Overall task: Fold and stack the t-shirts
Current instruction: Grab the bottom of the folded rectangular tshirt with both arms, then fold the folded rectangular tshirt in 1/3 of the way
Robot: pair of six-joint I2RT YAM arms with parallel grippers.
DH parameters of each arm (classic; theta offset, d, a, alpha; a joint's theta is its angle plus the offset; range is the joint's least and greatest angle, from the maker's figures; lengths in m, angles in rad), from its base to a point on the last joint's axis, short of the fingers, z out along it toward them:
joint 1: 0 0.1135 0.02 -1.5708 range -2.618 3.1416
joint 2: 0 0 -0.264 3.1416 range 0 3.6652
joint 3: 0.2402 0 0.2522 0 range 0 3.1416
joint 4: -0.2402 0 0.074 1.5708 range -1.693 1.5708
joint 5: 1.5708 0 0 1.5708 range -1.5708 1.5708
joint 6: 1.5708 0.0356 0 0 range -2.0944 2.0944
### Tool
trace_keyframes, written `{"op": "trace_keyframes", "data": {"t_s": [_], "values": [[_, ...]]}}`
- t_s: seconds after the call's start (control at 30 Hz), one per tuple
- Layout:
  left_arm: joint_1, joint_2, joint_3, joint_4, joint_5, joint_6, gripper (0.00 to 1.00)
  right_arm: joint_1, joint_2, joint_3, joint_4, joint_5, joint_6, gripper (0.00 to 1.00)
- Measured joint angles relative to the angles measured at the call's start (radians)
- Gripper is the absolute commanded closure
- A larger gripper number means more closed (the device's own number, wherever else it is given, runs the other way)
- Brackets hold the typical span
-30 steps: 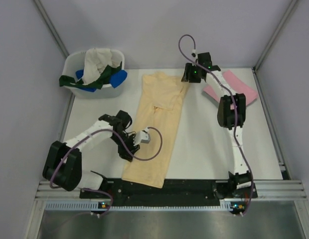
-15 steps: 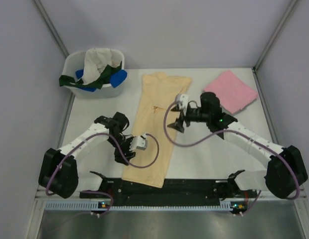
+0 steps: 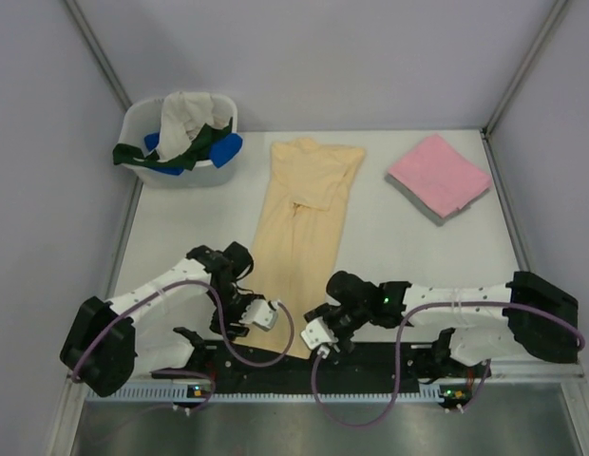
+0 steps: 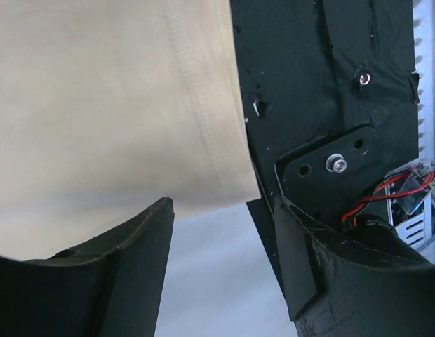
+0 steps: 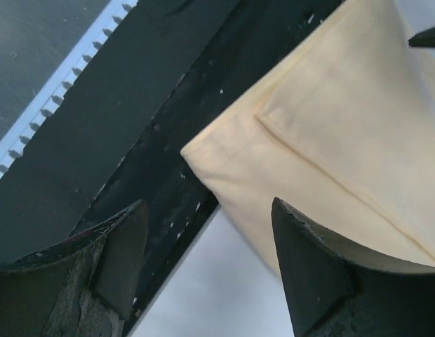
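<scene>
The pale peach-yellow t-shirt (image 3: 299, 237) needs to be folded evenly, so my left gripper should next grab it by its near hem corner (image 3: 237, 338), opposite my right gripper's corner.
The pale peach-yellow t-shirt (image 3: 299, 237) lies as a long narrow strip from the table's back to its front edge. A folded pink t-shirt (image 3: 439, 176) lies at the back right. My left gripper (image 3: 236, 328) is open and low at the strip's near left corner; the left wrist view shows the hem (image 4: 112, 105) just ahead of its gripper (image 4: 223, 210). My right gripper (image 3: 312, 313) is open at the near right corner; the right wrist view shows that corner (image 5: 330, 133) between and ahead of its gripper (image 5: 209, 207). Neither holds cloth.
A white tub (image 3: 147, 119) at the back left holds cream-white, dark green and blue shirts that hang over its rim. The black base plate (image 3: 370, 359) runs along the near edge, and the shirt's hem overlaps it (image 4: 309, 70). Grey walls enclose the table.
My right arm swung from the shirt's far right corner down to its near right corner. My left gripper moved toward the near edge, to the hem's left corner.
</scene>
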Motion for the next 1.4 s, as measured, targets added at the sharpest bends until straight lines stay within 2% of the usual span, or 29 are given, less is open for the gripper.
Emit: {"op": "trace_keyframes", "data": {"t_s": [0.23, 0.33, 0.4, 0.43, 0.5, 0.6, 0.63, 0.83, 0.93, 1.1, 1.3, 1.4], "values": [[-0.04, -0.014, -0.056, 0.005, -0.03, 0.04, 0.34, 0.049, 0.114, 0.012, 0.121, 0.05, -0.034, 0.43], [-0.074, -0.011, -0.069, 0.016, -0.049, 0.071, 0.36, 0.09, 0.196, 0.037, 0.124, 0.072, -0.055, 0.55], [-0.095, -0.002, -0.086, 0.032, -0.068, 0.085, 0.37, 0.111, 0.227, 0.042, 0.13, 0.069, -0.064, 0.68], [-0.103, 0.002, -0.091, 0.036, -0.071, 0.093, 0.42, 0.119, 0.23, 0.047, 0.131, 0.073, -0.071, 0.76], [-0.112, 0.003, -0.09, 0.042, -0.079, 0.098, 0.65, 0.124, 0.235, 0.047, 0.133, 0.079, -0.081, 0.99], [-0.121, 0.004, -0.095, 0.072, -0.084, 0.094, 0.89, 0.126, 0.238, 0.047, 0.132, 0.095, -0.079, 1.0], [-0.123, 0.005, -0.097, 0.082, -0.084, 0.09, 1.0, 0.127, 0.238, 0.048, 0.132, 0.101, -0.077, 1.0], [-0.122, 0.006, -0.08, 0.119, -0.098, -0.04, 1.0, 0.093, 0.168, 0.047, 0.099, 0.145, -0.007, 1.0], [-0.091, 0.006, -0.016, 0.14, -0.103, -0.126, 1.0, 0.005, 0.089, 0.045, 0.099, 0.152, 0.056, 1.0], [0.033, 0.031, 0.174, 0.19, -0.103, -0.251, 1.0, -0.159, 0.017, 0.049, 0.164, 0.161, 0.155, 1.0], [0.185, 0.228, 0.421, 0.236, -0.102, -0.398, 1.0, -0.385, 0.05, 0.088, 0.241, 0.184, 0.245, 1.0], [0.222, 0.344, 0.542, 0.272, -0.123, -0.474, 1.0, -0.487, 0.115, 0.149, 0.287, 0.204, 0.276, 1.0]]}}
